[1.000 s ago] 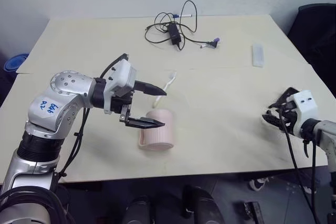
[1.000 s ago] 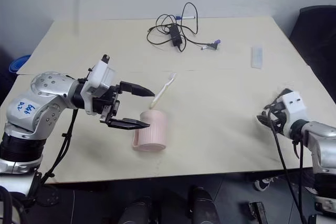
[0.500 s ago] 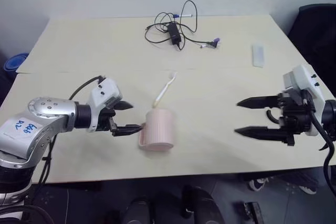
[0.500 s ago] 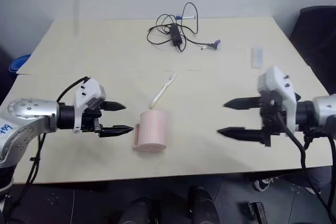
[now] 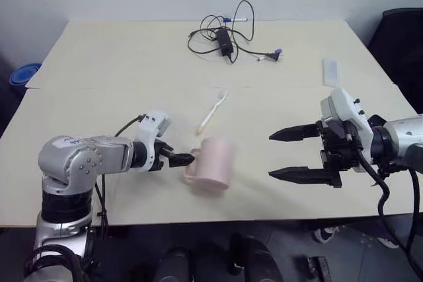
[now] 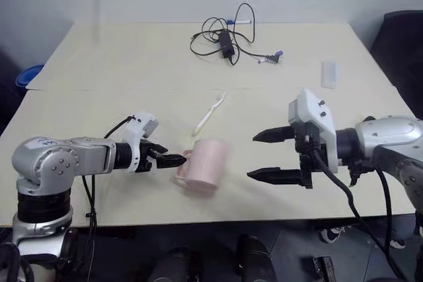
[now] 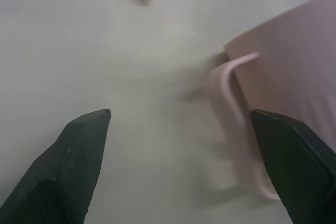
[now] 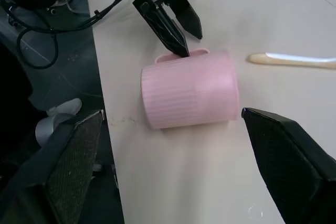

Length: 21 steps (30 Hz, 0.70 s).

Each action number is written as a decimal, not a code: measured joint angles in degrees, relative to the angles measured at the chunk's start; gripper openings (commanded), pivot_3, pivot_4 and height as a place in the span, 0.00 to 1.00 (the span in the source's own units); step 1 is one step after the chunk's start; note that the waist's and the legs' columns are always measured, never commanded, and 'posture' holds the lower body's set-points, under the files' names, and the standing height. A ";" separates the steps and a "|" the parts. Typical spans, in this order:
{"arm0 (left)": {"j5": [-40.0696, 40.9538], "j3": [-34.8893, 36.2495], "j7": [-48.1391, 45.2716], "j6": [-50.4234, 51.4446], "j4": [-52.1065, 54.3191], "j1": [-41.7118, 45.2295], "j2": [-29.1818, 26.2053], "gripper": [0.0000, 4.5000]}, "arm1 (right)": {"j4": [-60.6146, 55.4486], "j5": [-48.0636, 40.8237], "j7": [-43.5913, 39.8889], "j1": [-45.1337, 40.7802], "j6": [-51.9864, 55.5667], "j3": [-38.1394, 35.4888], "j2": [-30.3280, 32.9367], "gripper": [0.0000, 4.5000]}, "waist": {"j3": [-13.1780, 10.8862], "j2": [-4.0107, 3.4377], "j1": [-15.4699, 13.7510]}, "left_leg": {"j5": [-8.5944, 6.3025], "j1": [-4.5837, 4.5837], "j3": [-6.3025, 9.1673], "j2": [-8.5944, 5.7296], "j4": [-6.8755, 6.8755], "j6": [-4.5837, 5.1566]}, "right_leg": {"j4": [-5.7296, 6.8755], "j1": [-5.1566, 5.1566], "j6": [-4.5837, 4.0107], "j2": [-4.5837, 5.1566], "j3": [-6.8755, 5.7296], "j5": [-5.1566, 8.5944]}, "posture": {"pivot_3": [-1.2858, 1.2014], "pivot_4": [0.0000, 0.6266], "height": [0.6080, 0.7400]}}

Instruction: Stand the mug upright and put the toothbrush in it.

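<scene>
I next need to pick up the mug by its thin loop handle (image 5: 191,168) with my left gripper, because the mug's round body (image 5: 215,163) lies wide on its side.
The pale pink mug (image 5: 215,162) lies on its side near the table's front edge, its loop handle (image 7: 231,103) turned toward my left arm. Low over the table, my left gripper (image 5: 182,158) is open, with its black fingertips (image 8: 184,53) at the handle; whether they touch it I cannot tell. From the right, my right gripper (image 5: 271,156) points at the mug with its jaws open wide and a gap between it and the mug. The cream toothbrush (image 5: 213,113) lies flat just behind the mug, untouched.
A black cable with an adapter (image 5: 228,37) and a blue-tipped pen (image 5: 234,19) lie at the table's far middle. A small white bar (image 5: 330,70) sits at the far right. A blue bowl (image 5: 23,74) is off the table's left, and a dark chair (image 5: 403,31) off its right.
My left gripper has sunk to table level and rolled, its tips now at the mug's handle. My right gripper has swung in from the table's right edge and opened wide toward the mug.
</scene>
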<state>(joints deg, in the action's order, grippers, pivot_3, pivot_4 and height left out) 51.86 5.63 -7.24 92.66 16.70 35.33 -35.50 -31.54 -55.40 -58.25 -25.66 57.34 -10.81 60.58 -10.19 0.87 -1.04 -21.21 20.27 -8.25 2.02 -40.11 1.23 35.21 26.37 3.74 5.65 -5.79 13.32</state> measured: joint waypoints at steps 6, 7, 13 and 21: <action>12.44 -6.10 7.75 -0.20 -8.29 4.79 -1.97 1.00 | -1.92 -1.55 3.22 1.89 -0.07 -1.98 -0.43 0.98 | 0.00 0.01 -0.48 | 0.02 -0.02 0.03 -0.13 -0.04 0.01 | 0.07 -0.03 -0.01 0.08 0.01 0.01 | 0.52 0.24 1.00; 13.94 -7.15 8.46 -0.22 -8.97 5.52 -2.63 1.00 | -2.09 -1.62 3.67 2.23 -0.11 -2.06 -0.47 0.98 | 0.00 0.01 -0.48 | 0.02 -0.02 0.03 -0.14 -0.04 0.01 | 0.06 -0.04 -0.01 0.08 0.01 0.01 | 0.52 0.24 1.00; 18.43 -14.40 9.55 -0.62 -14.02 10.79 -4.69 1.00 | -3.89 -2.99 6.64 4.46 -0.17 -3.78 -0.69 0.98 | 0.01 -0.01 -0.49 | 0.02 -0.07 0.01 -0.17 -0.04 0.01 | 0.08 -0.07 -0.01 0.06 -0.04 0.01 | 0.52 0.24 1.00; 17.63 -21.17 7.24 -0.82 -17.70 15.48 -4.44 0.61 | -5.53 -4.89 9.78 6.29 -1.13 -5.52 -0.74 0.99 | 0.02 -0.03 -0.46 | 0.03 -0.15 0.21 -0.18 -0.03 0.03 | -0.15 -0.40 0.00 0.05 -0.10 0.00 | 0.52 0.24 1.00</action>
<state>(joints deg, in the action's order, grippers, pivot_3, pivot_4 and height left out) 69.49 -15.54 -0.01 91.84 -1.00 50.81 -39.94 -37.07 -60.28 -48.47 -19.37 56.21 -16.33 59.84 -10.17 0.85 -1.50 -21.18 20.12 -8.04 1.84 -40.14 1.26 35.06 25.97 3.74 5.71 -5.90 13.32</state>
